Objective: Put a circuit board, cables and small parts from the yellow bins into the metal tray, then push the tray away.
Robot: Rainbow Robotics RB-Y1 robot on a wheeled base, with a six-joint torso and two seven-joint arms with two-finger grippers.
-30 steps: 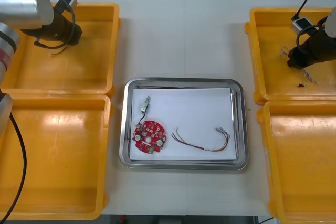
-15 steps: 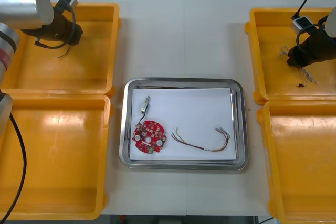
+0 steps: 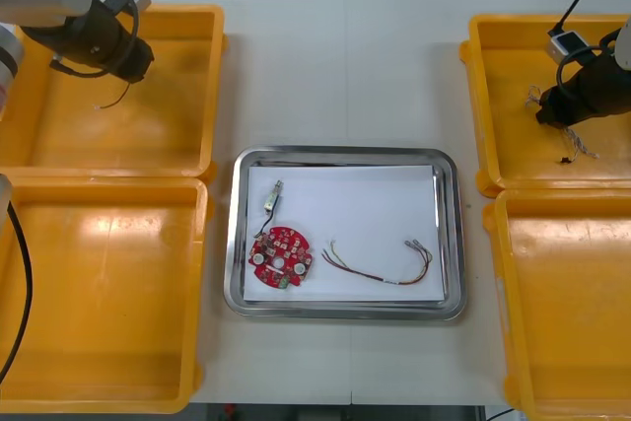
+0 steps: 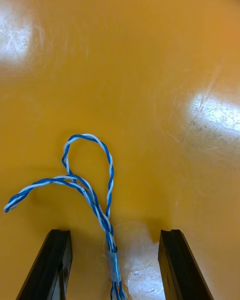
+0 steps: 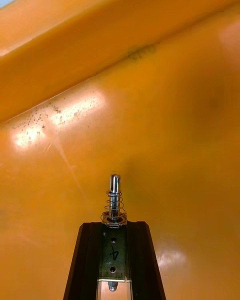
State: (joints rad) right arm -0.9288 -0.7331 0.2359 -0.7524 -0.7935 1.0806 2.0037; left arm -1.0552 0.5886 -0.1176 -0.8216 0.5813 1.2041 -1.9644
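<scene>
I will next grab the twisted blue and white cable's bundled middle [image 4: 113, 260] with my right gripper, where the strands gather, since its loops spread slack on the bottom of the bin.
In the left wrist view my left gripper [image 5: 115, 226] is shut on a small metal part [image 5: 114, 200], a shiny pin with a spring, held above the orange bin floor. From the front it [image 3: 130, 54] hangs over the far left orange bin [image 3: 187, 145]. My right gripper [image 4: 114, 234] is open low over the far right bin [image 3: 493, 76], with a twisted blue and white cable [image 4: 92, 192] lying between its fingers. From the front it [image 3: 550, 113] sits near that bin's middle. The metal tray [image 3: 449, 234] holds a red circuit board [image 3: 281, 256], a small metal part [image 3: 273, 196] and a red and yellow cable [image 3: 380, 265].
A thin dark wire hangs from the small metal part in the left gripper over the far left bin. Loose cable ends [image 3: 584, 148] lie beside the right gripper. The near left bin [image 3: 99, 303] and near right bin [image 3: 572, 313] flank the tray.
My left arm has drawn back toward the table's far edge with the small metal part in its fingers. The right gripper has hardly moved.
</scene>
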